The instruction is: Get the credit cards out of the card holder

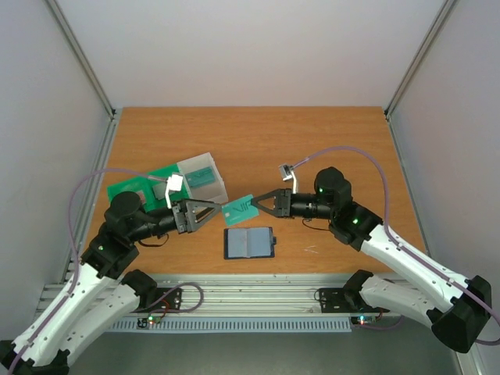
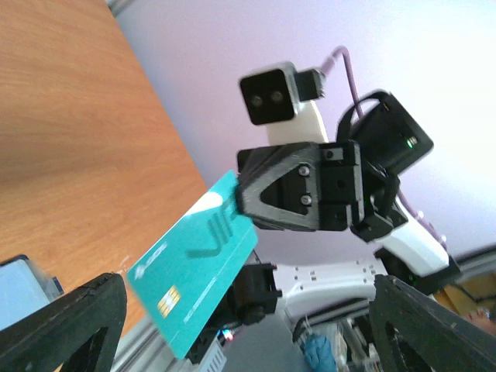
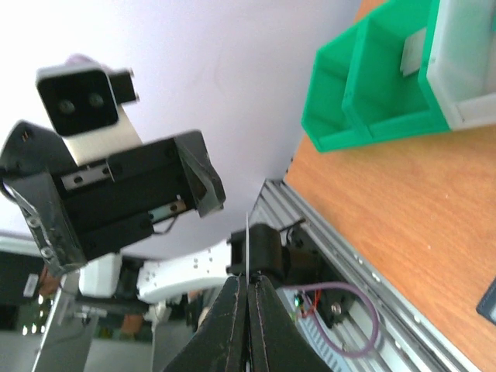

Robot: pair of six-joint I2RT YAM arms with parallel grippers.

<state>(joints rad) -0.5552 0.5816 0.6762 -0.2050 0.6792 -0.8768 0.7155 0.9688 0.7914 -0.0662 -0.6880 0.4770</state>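
My left gripper isn't ready to close yet, as the credit card's loose end (image 1: pixel 229 216) (image 2: pixel 164 304) slants toward my lower finger. It should move about 4 cm outward and about 2 cm down first, then close on the credit card.
My right gripper (image 1: pixel 258 204) is shut on one end of a teal credit card (image 1: pixel 240 208) and holds it above the table. In the right wrist view the card (image 3: pixel 247 236) shows edge-on, rising from the closed fingertips (image 3: pixel 236 302). My left gripper (image 1: pixel 214 209) is open and faces it, its jaws still short of the card's free end. In the left wrist view the card (image 2: pixel 194 267) hangs beyond my wide-open fingers (image 2: pixel 70 325). The card holder (image 1: pixel 248 243) lies open on the table below, its grey-blue pockets up.
A green bin (image 1: pixel 133 187) and a white bin (image 1: pixel 205 178) stand at the back left; the white one holds a greenish card. Both show in the right wrist view, the green bin (image 3: pixel 364 93) and the white bin (image 3: pixel 465 70). The aluminium rail (image 1: pixel 250 293) runs along the near edge.
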